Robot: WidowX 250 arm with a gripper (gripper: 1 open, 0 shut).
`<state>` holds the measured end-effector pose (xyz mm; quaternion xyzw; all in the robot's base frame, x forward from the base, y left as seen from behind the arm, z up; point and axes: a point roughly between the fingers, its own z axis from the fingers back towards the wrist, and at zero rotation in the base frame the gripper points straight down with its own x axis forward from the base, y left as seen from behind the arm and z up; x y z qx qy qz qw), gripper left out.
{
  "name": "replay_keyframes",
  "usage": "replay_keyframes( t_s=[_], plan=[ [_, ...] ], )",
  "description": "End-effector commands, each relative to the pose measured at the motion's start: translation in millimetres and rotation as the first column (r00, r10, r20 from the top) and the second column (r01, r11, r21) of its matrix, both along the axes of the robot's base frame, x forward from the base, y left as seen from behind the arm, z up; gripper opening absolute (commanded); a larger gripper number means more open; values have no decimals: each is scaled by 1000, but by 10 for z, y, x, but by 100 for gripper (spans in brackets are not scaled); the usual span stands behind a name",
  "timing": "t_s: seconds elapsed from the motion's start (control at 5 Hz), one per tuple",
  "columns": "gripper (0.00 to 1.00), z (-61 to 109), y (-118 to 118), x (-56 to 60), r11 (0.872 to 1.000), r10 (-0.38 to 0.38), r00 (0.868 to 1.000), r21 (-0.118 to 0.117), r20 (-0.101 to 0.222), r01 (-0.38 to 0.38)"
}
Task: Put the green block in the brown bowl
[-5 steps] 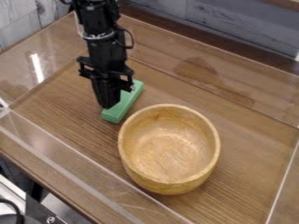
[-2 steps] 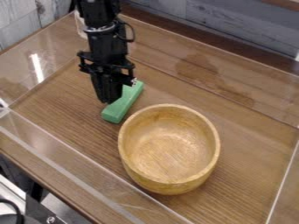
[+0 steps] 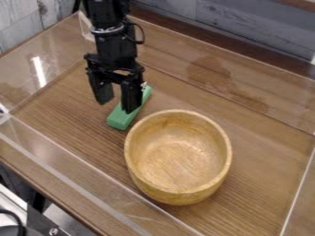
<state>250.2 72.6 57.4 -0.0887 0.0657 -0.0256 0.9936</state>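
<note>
The robot's gripper should put the green block [image 3: 125, 114] in the brown bowl, so next it should grab the block by its middle.
The green block [image 3: 125, 114] lies flat on the wooden table, just beyond the upper-left rim of the brown bowl [image 3: 180, 155]. My gripper [image 3: 113, 95] points down over the block's far end with its two black fingers spread apart, open. Nothing is between the fingers; their tips stand at or just above the block's left part. The bowl is empty and stands upright to the lower right of the block.
Clear plastic walls [image 3: 50, 157] edge the table on the left and front. A grey plank wall [image 3: 234, 23] runs along the back. Bare wood tabletop [image 3: 234, 88] lies to the right of the arm.
The fingers, shut together earlier, have spread open. The hand stays in the same spot over the block, and the block has not moved.
</note>
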Motion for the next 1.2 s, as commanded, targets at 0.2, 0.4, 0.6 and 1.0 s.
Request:
replay_keyframes(
  t_s=[0.2, 0.4, 0.6, 1.0],
  plan=[
    [100, 79, -30, 103, 999, -24, 996, 26, 84, 22],
    [100, -6, -27, 109, 999, -26, 996, 26, 88, 24],
    [100, -90, -19, 116, 999, -26, 996, 25, 89, 24],
    [100, -244, 0, 129, 1000, -14, 996, 18, 84, 12]
  ],
)
